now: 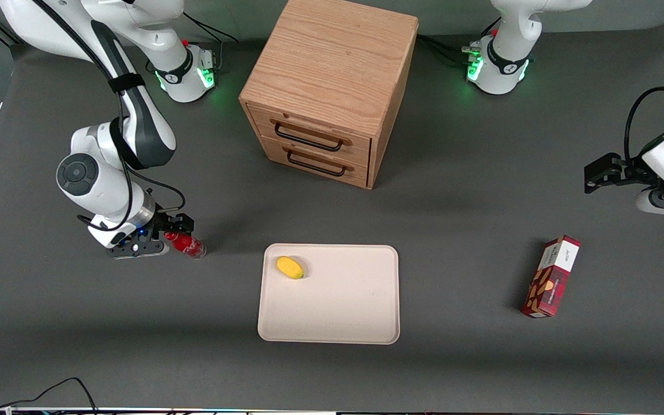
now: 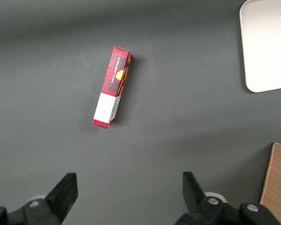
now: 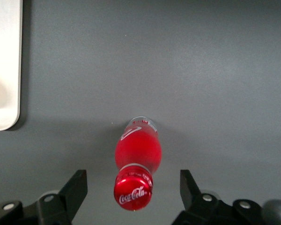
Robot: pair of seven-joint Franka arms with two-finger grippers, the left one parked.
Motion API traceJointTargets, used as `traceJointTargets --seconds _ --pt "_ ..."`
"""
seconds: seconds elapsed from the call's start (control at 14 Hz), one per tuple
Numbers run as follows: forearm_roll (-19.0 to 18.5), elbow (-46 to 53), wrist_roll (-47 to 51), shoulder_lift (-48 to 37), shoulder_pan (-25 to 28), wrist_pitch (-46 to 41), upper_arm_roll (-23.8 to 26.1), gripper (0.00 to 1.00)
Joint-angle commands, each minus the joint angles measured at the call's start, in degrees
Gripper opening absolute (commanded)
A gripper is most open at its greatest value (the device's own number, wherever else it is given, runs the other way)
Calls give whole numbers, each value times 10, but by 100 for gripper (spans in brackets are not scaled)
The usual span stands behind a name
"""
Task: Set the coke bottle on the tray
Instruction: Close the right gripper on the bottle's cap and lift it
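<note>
My right gripper will next hold the coke bottle by its red cap to put it on the beige tray.
The coke bottle is small and red, with a red cap and a clear base, and it is on the grey table. It lies toward the working arm's end of the table, a short way from the beige tray. My right gripper is open and low over the table at the bottle's cap end. In the right wrist view the cap of the coke bottle sits between the two black fingers, with a gap on each side. The gripper touches nothing. An edge of the tray shows there too.
A yellow oval object lies on the tray, near its corner closest to the bottle. A wooden drawer cabinet stands farther from the front camera than the tray. A red plaid snack box lies toward the parked arm's end.
</note>
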Motion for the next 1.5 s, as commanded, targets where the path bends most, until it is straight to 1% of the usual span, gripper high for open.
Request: traceJointTargets --seconds 0.0,0.07,0.29,0.36,0.5,0.57,0.64,0.79,0.86,1.0,1.07,1.14,1.21,1.36,1.43 --pt "-11 -17 2 -16 0 8 0 69" --pt "-11 -16 -6 -17 -1 8 0 55" --pt "-11 -13 -18 -16 -2 7 0 5" --pt "-11 -11 -18 -16 -1 6 0 0" --pt "-11 0 -15 -17 -3 -7 2 0" --pt "-9 22 -14 -23 -5 -32 2 0" --pt "-5 58 -16 -30 -6 -85 2 0" --pt "-3 172 -17 -24 -6 -231 2 0" --pt "-1 257 -17 -22 -8 -338 1 0" --pt "0 340 -18 -22 -8 -424 1 0" --pt "6 374 -18 -21 -9 -459 0 0" --pt "23 402 -18 -19 -10 -486 -4 0" --pt "32 414 -18 -18 -10 -492 -6 0" --pt "28 418 -9 -3 -6 -489 -6 0" --pt "25 440 -4 19 2 -487 -5 0"
